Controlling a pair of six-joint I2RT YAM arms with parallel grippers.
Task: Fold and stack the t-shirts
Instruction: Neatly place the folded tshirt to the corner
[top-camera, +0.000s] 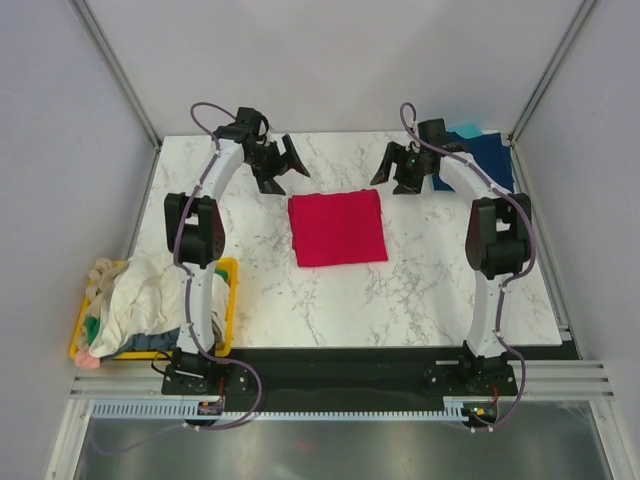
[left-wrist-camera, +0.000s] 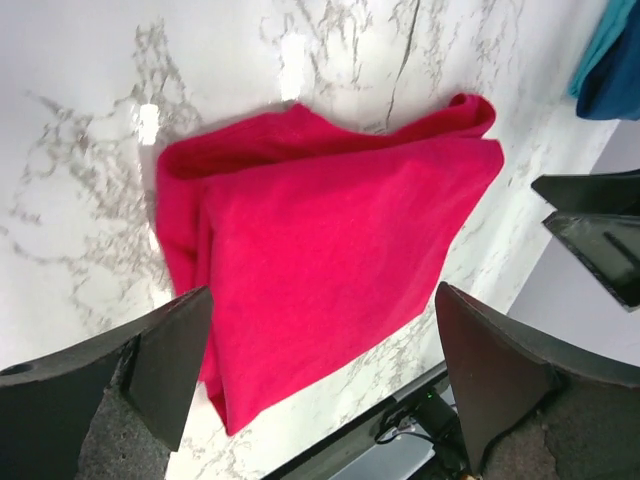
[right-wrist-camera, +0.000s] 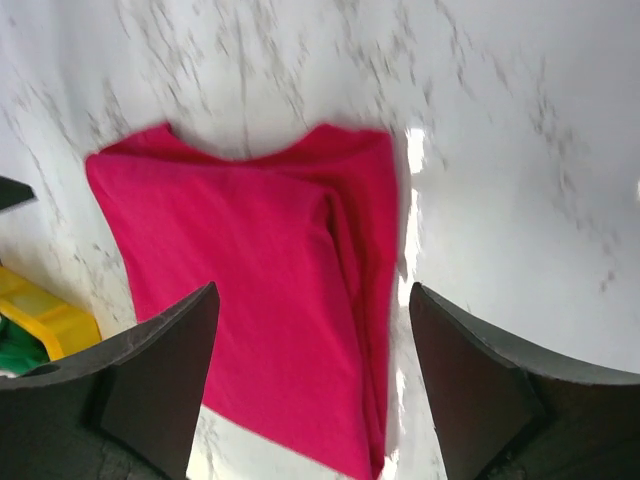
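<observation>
The right gripper picks up the folded crimson t-shirt's far corner (top-camera: 374, 194) nearest the navy t-shirt (top-camera: 492, 158) next, and the crimson t-shirt's body trails flat for stacking.
A crimson t-shirt (top-camera: 337, 227) lies folded into a flat square in the middle of the marble table (top-camera: 420, 290). My left gripper (top-camera: 280, 162) hovers open above the shirt's far left corner, with nothing between its fingers. My right gripper (top-camera: 400, 168) hovers open above the far right corner, also holding nothing. In the left wrist view the crimson shirt (left-wrist-camera: 320, 250) lies below the wide-spread left gripper (left-wrist-camera: 322, 300). In the right wrist view the shirt (right-wrist-camera: 270, 280) lies under the right gripper (right-wrist-camera: 313, 295). A navy t-shirt (top-camera: 492, 158) with teal cloth (top-camera: 466, 130) under it lies at the back right corner.
A yellow bin (top-camera: 228, 300) at the table's left edge holds a heap of cream shirts (top-camera: 140, 295) with green and blue cloth beneath. Grey walls close in the table at the back and on both sides. The bin's corner (right-wrist-camera: 40, 310) shows in the right wrist view.
</observation>
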